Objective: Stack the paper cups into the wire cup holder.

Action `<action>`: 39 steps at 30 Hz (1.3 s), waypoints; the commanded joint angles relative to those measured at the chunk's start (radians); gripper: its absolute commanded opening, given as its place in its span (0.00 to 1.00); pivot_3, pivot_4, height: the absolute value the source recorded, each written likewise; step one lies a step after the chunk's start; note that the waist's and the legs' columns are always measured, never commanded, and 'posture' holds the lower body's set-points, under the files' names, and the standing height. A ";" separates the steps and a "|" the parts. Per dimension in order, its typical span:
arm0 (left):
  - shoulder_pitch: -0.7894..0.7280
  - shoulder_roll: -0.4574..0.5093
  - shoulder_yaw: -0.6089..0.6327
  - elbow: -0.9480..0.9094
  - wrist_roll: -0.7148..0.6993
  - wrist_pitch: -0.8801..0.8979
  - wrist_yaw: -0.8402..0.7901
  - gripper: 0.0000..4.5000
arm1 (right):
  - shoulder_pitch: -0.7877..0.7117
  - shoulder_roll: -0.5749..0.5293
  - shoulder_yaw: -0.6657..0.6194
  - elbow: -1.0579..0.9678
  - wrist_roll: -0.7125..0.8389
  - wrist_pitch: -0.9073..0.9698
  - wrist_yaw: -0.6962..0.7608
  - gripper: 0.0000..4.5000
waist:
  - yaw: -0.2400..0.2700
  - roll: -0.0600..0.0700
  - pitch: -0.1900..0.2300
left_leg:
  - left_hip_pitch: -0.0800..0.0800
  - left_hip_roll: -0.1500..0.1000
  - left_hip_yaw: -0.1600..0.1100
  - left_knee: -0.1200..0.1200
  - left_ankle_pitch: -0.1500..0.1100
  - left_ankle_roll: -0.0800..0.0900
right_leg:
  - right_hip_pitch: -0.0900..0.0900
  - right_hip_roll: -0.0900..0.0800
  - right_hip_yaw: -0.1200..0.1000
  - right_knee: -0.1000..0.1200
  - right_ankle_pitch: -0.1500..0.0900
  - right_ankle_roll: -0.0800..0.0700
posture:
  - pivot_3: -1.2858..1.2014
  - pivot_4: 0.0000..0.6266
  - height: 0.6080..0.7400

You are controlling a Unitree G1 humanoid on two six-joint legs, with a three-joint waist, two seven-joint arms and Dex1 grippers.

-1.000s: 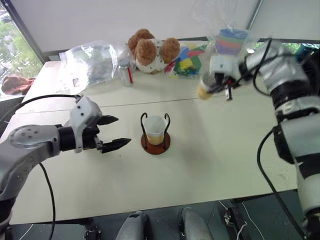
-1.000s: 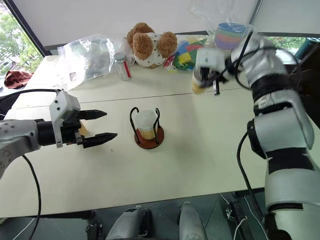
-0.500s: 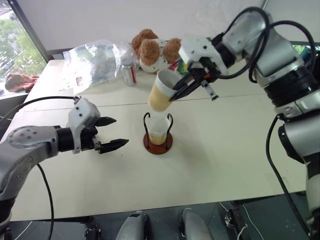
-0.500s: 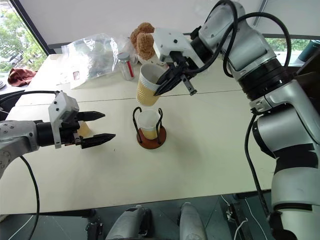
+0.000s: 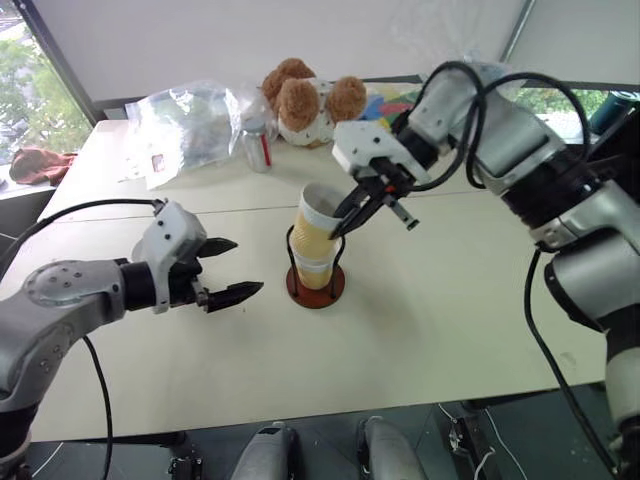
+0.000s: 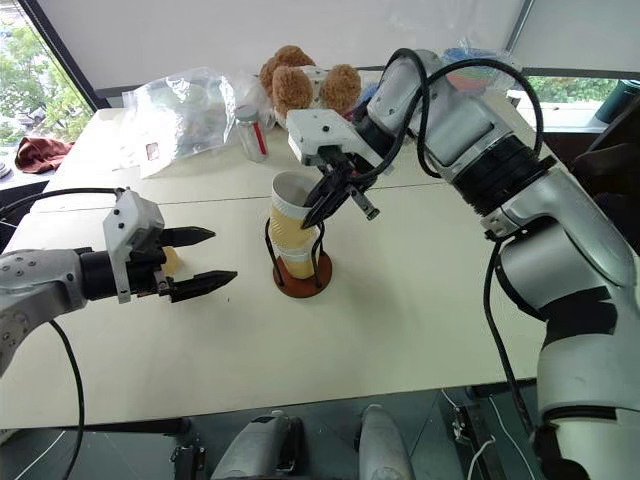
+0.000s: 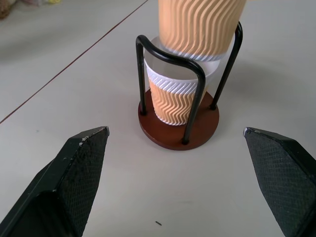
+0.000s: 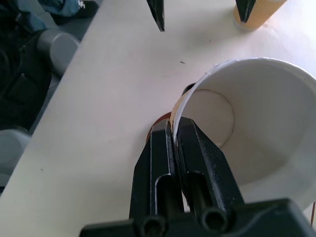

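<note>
I need to grab another paper cup by its rim with my left gripper next, to stack it into the wire cup holder [image 5: 318, 292] [image 7: 168, 139].
The wire cup holder [image 5: 318, 292], a dark-red disc with black wire loops, stands mid-table with one paper cup [image 7: 173, 101] seated upright in it. A second paper cup [image 5: 315, 228] leans inside the loops, its bottom resting in the seated cup's mouth. My right gripper [image 5: 345, 218] reaches down from the far right and is shut on that cup's rim, one finger inside [image 8: 205, 158] and one outside. My left gripper [image 5: 245, 266] hovers open just left of the holder, pointing at it, with nothing between its fingers [image 7: 79, 163]. A third paper cup [image 6: 171, 262] stands behind the left gripper.
At the table's back lie a crumpled plastic bag [image 5: 190, 120], a small bottle [image 5: 257, 145], a teddy bear [image 5: 305, 100] and colourful packets [image 5: 385, 105]. A seam [image 5: 470, 192] crosses the table behind the holder. The table's front edge [image 5: 330, 415] is near me.
My right gripper carried the cup from the back right to the left and up, then down, turning it, until it entered the holder's loops. The left gripper stayed where it was, still open.
</note>
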 commanded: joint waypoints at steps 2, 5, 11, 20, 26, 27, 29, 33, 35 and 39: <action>-0.004 -0.005 0.031 -0.028 -0.010 -0.004 0.012 1.00 | -0.055 0.030 -0.004 0.060 -0.039 -0.052 0.001 0.02 | 0.000 0.000 0.000 | 0.000 0.000 0.000 0.000 0.000 0.000 | 0.000 0.000 0.000 0.000 0.000 0.000 | 0.52 0.24 1.00; -0.005 -0.012 0.029 -0.030 -0.011 -0.006 0.020 1.00 | -0.064 0.042 0.007 0.089 -0.056 -0.075 0.001 0.02 | 0.000 0.000 0.000 | 0.000 0.000 0.000 0.000 0.000 0.000 | 0.000 0.000 0.000 0.000 0.000 0.000 | 0.52 0.24 1.00; -0.009 -0.019 0.021 -0.027 -0.006 -0.011 0.024 1.00 | -0.074 0.024 0.055 0.082 -0.036 -0.103 0.001 0.07 | 0.000 0.000 0.000 | 0.000 0.000 0.000 0.000 0.000 0.000 | 0.000 0.000 0.000 0.000 0.000 0.000 | 0.52 0.24 1.00; -0.030 -0.023 0.006 -0.018 -0.001 -0.014 0.024 1.00 | -0.084 0.035 0.023 0.109 -0.025 -0.090 0.001 0.88 | 0.000 0.000 0.000 | 0.000 0.000 0.000 0.000 0.000 0.000 | 0.000 0.000 0.000 0.000 0.000 0.000 | 0.52 0.24 1.00; -0.058 0.036 0.038 -0.003 0.065 -0.045 0.017 1.00 | -0.064 0.035 -0.263 0.129 0.032 0.078 -0.007 0.88 | 0.004 0.000 0.000 | 0.000 0.000 0.000 0.000 0.000 0.000 | 0.000 0.000 0.000 0.000 0.000 0.000 | 0.52 0.24 1.00; -0.057 0.074 0.046 0.008 0.094 -0.055 0.000 1.00 | -0.042 0.028 -0.335 0.100 0.071 0.145 -0.026 0.88 | 0.004 0.000 0.000 | 0.000 0.000 0.000 0.000 0.000 0.000 | 0.000 0.000 0.000 0.000 0.000 0.000 | 0.52 0.24 1.00; -0.050 0.153 0.053 0.040 0.153 -0.084 -0.039 1.00 | 0.026 0.006 -0.471 0.007 0.159 0.285 -0.068 0.88 | 0.004 0.000 0.000 | 0.000 0.000 -0.001 -0.001 0.000 0.000 | 0.000 0.000 0.000 0.000 0.000 0.000 | 0.52 0.24 1.00; -0.023 0.269 0.072 0.171 0.288 -0.188 -0.100 1.00 | 0.248 -0.043 -0.675 -0.267 0.284 0.515 -0.215 0.88 | 0.007 -0.001 -0.001 | 0.000 0.000 -0.001 -0.001 -0.001 0.001 | 0.001 0.000 0.000 -0.001 0.000 0.000 | 0.52 0.24 1.00; -0.004 0.313 0.092 0.218 0.290 -0.194 -0.172 1.00 | 0.376 -0.072 -0.743 -0.388 0.312 0.587 -0.278 0.88 | 0.006 -0.001 0.000 | 0.000 0.000 0.000 -0.001 -0.003 0.005 | 0.001 -0.001 0.000 -0.001 0.000 0.000 | 0.52 0.24 1.00; 0.042 0.394 0.122 0.304 0.318 -0.242 -0.315 1.00 | 0.595 -0.113 -0.821 -0.606 0.352 0.693 -0.381 0.88 | 0.005 0.000 0.000 | -0.001 0.000 0.001 -0.001 -0.004 0.007 | 0.000 -0.001 0.000 -0.001 0.000 0.000 | 0.52 0.24 1.00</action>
